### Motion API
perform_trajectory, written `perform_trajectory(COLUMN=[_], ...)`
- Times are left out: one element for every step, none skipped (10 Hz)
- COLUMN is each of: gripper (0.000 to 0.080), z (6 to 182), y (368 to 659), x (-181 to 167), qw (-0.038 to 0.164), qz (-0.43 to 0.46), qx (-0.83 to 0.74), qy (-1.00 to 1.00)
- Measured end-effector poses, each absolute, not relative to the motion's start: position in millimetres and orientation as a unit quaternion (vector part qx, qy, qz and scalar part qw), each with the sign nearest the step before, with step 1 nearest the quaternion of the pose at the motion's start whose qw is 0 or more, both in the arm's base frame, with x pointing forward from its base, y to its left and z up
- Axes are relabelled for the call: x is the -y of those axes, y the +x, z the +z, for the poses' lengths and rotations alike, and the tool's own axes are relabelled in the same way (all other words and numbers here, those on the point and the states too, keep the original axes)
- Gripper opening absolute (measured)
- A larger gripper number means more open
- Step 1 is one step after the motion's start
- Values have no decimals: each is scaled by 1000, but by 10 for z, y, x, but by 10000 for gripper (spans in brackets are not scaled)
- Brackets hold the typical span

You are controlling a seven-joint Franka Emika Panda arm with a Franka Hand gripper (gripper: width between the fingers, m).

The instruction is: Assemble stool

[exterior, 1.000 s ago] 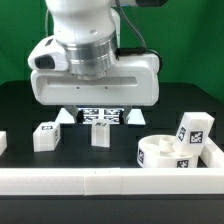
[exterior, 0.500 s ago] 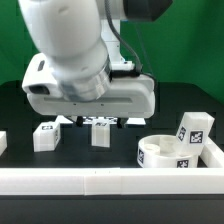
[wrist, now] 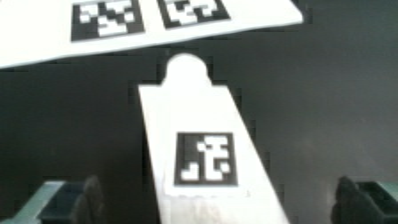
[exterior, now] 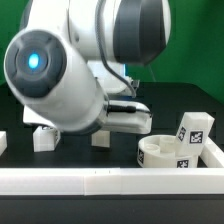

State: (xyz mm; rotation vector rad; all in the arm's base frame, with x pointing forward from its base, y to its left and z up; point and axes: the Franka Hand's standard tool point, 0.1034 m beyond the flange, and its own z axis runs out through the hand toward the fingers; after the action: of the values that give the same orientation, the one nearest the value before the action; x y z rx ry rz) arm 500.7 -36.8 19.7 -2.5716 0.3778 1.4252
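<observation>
My gripper closes now, which would catch the leg, since the gripper's fingers stand around the near end of the leg (exterior: 101,140) (wrist: 217,206).
In the wrist view a white stool leg (wrist: 199,120) with a black-and-white tag lies on the black table, lengthwise between my fingers. My gripper (wrist: 217,205) is open; one dark finger (wrist: 64,200) shows on each side of the leg's near end, apart from it. In the exterior view the arm (exterior: 70,70) fills the middle and hides my fingers. The round seat disc (exterior: 160,152) sits at the exterior view's right, with a tagged leg (exterior: 195,128) standing tilted in it. Another leg (exterior: 45,138) lies at the left and one (exterior: 100,139) shows under the arm.
The marker board (wrist: 151,28) lies just beyond the leg's far tip. The long white border rail (exterior: 110,183) runs along the table's front edge. A small white piece (exterior: 3,142) shows at the exterior view's left edge.
The arm has swung round and down toward the table. Its body now hides the marker board and the table's middle in the exterior view.
</observation>
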Motion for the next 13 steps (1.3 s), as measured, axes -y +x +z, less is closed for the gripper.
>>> perform_trajectory(gripper=[648,648,533,533,343,324,324,324,324,324,324,324,324], z=[176,158,149,148,143,142,143,146,160,253,457,654,817], y=[5014,5033,5027,5023,5013,5013,5013,5015,5024,5057,5122,5185,5231], x=[373,380,382,382,382,382,382,381,374,341,279,213,145], qw=[88,87,87,87,86,85,85,85,86,88,90,92,89], qz=[478,473,473,473,474,474,474,474,473,473,474,476,478], qx=[-127,-128,-128,-129,-131,-132,-132,-132,-131,-128,-124,-121,-124], qy=[-865,-868,-867,-867,-866,-866,-866,-866,-867,-867,-867,-867,-865])
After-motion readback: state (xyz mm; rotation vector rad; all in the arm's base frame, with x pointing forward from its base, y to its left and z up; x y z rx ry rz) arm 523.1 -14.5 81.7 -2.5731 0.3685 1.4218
